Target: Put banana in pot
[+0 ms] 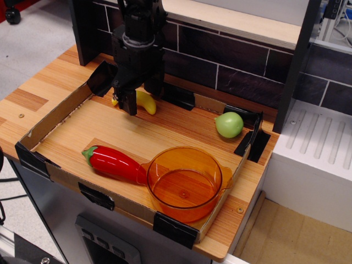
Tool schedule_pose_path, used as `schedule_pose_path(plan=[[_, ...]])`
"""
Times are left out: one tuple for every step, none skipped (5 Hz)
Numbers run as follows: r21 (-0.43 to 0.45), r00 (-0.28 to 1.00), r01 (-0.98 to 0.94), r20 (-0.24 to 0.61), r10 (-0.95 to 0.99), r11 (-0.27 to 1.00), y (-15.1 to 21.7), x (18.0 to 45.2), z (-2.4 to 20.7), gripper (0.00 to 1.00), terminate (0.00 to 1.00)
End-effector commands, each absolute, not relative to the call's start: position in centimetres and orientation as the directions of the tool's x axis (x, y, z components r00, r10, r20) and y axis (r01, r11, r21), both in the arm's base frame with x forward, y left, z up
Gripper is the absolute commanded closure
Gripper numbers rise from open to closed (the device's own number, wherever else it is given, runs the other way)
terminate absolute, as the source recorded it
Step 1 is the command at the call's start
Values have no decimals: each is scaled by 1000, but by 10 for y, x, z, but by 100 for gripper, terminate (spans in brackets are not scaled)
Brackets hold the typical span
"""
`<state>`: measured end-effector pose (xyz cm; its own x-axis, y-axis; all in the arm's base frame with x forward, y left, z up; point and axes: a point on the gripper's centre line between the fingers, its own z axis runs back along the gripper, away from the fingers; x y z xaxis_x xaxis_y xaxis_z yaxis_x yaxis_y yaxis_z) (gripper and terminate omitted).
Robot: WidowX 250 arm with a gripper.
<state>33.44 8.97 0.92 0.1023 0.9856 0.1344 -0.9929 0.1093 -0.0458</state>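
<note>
I should put the banana in the pot, so my gripper should next grab the small yellow banana by its curved middle (140, 99).
The yellow banana (147, 103) lies at the back left of the cardboard tray, and the gripper hides only the middle of it. My black gripper (143, 102) hangs right over it, open, with one finger (131, 103) in front of the banana's left part and the other behind it. I cannot tell whether the fingers touch the banana. The transparent orange pot (219, 181) stands empty at the tray's front right corner, well apart from the gripper.
A red pepper (113, 163) lies at the front left, touching the pot's left side. A round green fruit (229, 124) sits at the back right. Low cardboard walls (55, 118) ring the tray. A dark tiled wall (220, 60) rises behind and a white unit (319, 165) stands to the right.
</note>
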Motion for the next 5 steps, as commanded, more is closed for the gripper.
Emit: schedule_pose_path(plan=[[-76, 123, -988, 169, 978, 137, 95, 321, 24, 100, 0], [-64, 157, -983, 168, 973, 170, 95, 309, 27, 100, 0], [-89, 179, -977, 147, 973, 194, 89, 304, 48, 100, 0], [-136, 190, -969, 128, 973, 207, 75, 296, 77, 100, 0], [-114, 238, -963, 72, 969, 245, 50, 279, 93, 100, 0]])
